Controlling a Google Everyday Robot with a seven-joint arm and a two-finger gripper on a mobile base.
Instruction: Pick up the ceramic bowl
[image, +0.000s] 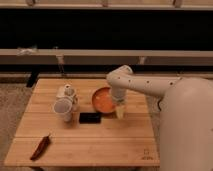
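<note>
My gripper grabs the shallow orange-red bowl by its rim (118, 98) next, to pick it up.
The ceramic bowl (102, 100) is a shallow orange-red dish on the wooden table (90, 145), right of centre. My white arm reaches in from the right and bends down over it. The gripper (120, 110) points down at the bowl's right rim, close to the tabletop. It is open, and I cannot tell whether a finger touches the rim. The arm's wrist hides part of the bowl's right side.
A white paper cup (63, 108) stands left of the bowl, with another pale object (67, 92) behind it. A flat black item (91, 118) lies just in front of the bowl. A red chili pepper (41, 146) lies near the front left corner.
</note>
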